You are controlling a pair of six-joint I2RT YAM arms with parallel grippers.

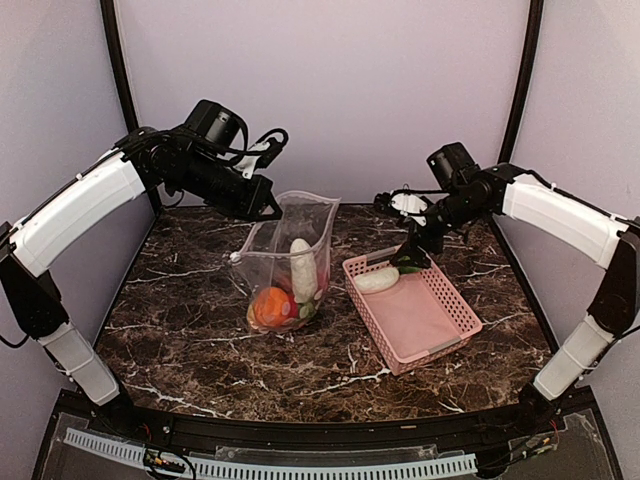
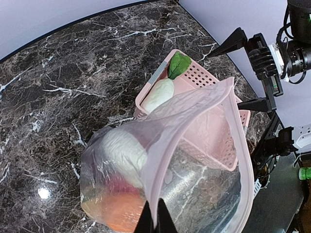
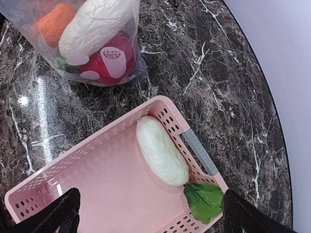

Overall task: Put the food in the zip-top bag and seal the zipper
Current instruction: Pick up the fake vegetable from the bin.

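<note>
The robot's right gripper will next grab the second white radish near its green leaf, so that the radish's rounded end stays free to go into the zip-top bag point(image 1: 290, 262).
The clear zip-top bag point(image 1: 290, 262) stands upright on the table with its mouth open; its pale pink zipper strip point(image 2: 194, 104) rims the mouth. Inside are a white radish point(image 1: 302, 268), an orange piece point(image 1: 272, 306) and a red ball point(image 3: 109, 60). My left gripper point(image 2: 155, 216) is shut on the bag's zipper edge and holds it up. A second white radish point(image 3: 161, 151) with a green leaf point(image 3: 204, 200) lies in the pink basket point(image 1: 425, 320). My right gripper point(image 3: 150, 213) is wide open, hovering over the basket's far end above that radish.
The pink mesh basket point(image 3: 107, 194) sits right of the bag, otherwise holding nothing but the radish. A grey handle strip point(image 3: 199, 153) is on its end wall. Purple walls close the table's back and sides.
</note>
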